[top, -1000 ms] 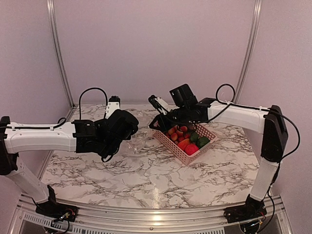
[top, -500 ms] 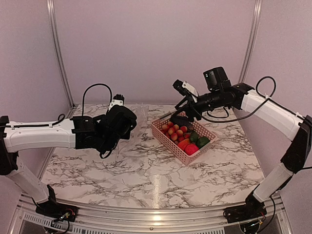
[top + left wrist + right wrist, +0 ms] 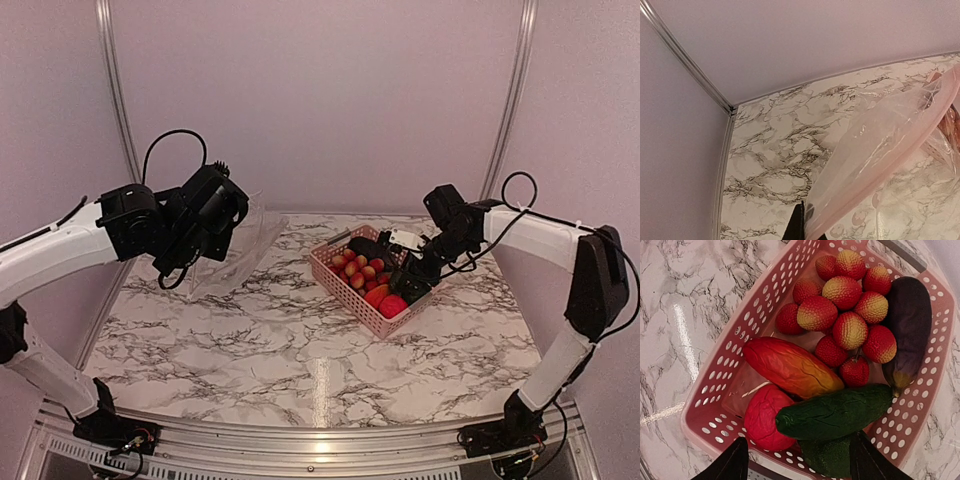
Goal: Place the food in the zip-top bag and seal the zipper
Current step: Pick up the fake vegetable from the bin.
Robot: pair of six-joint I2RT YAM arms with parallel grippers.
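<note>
The green cucumber (image 3: 836, 412) is still beyond my right gripper's fingertips, so it isn't time to close yet. My right gripper needs to move toward the eggplant (image 3: 910, 325) first and then close on that cucumber.
The food lies in a pink basket (image 3: 715, 385): a dark eggplant (image 3: 910, 325), a green cucumber (image 3: 840, 412), several red-yellow round fruits (image 3: 845, 315), an orange-red piece (image 3: 790, 365) and a red piece (image 3: 765, 417). My right gripper (image 3: 802, 465) hangs open just above the basket's near end, its fingers (image 3: 735, 462) short of the cucumber, which lies crosswise ahead of them. In the top view the right gripper (image 3: 408, 275) is over the basket (image 3: 345, 290). My left gripper (image 3: 232, 212) is shut on the zip-top bag (image 3: 235, 245), held up at the left. The zipper (image 3: 867, 181) is a pinkish strip running from the left fingers (image 3: 799, 225).
The marble table (image 3: 300, 370) ends at a pale back wall with metal corner rails (image 3: 685, 57). The bag's lower part hangs down toward the table at the back left (image 3: 205, 285).
The right arm rose, then came down over the basket and its jaws opened. The left arm lifted the bag up and to the left.
</note>
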